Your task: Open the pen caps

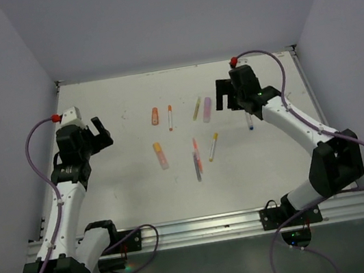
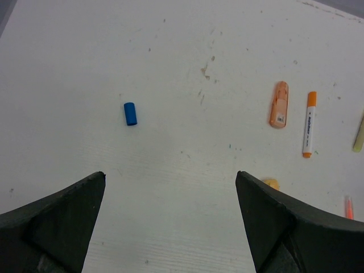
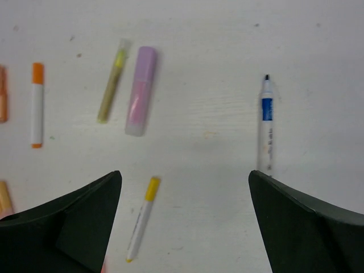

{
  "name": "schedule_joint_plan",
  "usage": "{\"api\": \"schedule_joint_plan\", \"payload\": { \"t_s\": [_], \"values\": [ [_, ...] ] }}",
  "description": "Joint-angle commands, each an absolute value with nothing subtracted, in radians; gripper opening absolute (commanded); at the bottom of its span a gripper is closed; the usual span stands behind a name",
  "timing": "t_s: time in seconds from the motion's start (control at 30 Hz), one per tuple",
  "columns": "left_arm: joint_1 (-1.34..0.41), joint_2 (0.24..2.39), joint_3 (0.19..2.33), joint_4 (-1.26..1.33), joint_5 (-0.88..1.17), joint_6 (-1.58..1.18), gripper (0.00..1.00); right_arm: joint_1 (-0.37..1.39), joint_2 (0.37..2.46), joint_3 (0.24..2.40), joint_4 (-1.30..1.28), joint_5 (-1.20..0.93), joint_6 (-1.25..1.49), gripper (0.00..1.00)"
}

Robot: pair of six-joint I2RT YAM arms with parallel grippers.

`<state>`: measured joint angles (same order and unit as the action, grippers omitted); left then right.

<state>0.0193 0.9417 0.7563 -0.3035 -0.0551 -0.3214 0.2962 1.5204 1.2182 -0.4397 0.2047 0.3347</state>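
Note:
Next, my right gripper grabs the yellow-capped white marker by its white body (image 1: 212,150) (image 3: 139,228), leaving the yellow cap for my left gripper to open.
A loose blue pen cap (image 2: 130,114) lies on the white table ahead of my left gripper (image 2: 170,173), which is open and empty. The uncapped blue-and-white marker (image 3: 266,131) lies just beyond the tip of the right finger of my right gripper (image 3: 185,173), also open and empty. Between its fingers lies a capped yellow-capped white marker (image 3: 142,219). Beyond are a lilac highlighter (image 3: 140,91), a yellow-green pen (image 3: 111,79) and an orange-capped white marker (image 3: 37,105). In the top view the left gripper (image 1: 103,134) hovers at the left and the right gripper (image 1: 226,98) at the back right.
An orange highlighter (image 1: 155,116) lies mid-table, with an orange-and-pink highlighter (image 1: 161,155), a pink pen (image 1: 196,153) and a grey pen (image 1: 197,169) nearer the front. Walls close the table's back and sides, and a metal rail (image 1: 203,228) runs along the near edge.

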Motion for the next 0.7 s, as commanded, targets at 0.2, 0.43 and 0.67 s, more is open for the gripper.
{"api": "schedule_joint_plan", "payload": {
  "t_s": [0.2, 0.43, 0.67],
  "values": [
    [0.011, 0.93, 0.75, -0.252, -0.041, -0.31, 1.0, 0.555, 1.522, 1.086, -0.469, 0.33, 0.548, 0.86],
    [0.011, 0.948, 0.756, -0.262, -0.043, -0.31, 1.0, 0.64, 1.608, 1.016, -0.405, 0.292, 0.618, 0.73],
    [0.011, 0.95, 0.756, -0.261, -0.035, -0.31, 1.0, 0.661, 1.675, 1.003, -0.367, 0.281, 0.644, 0.57]
  ]
}}
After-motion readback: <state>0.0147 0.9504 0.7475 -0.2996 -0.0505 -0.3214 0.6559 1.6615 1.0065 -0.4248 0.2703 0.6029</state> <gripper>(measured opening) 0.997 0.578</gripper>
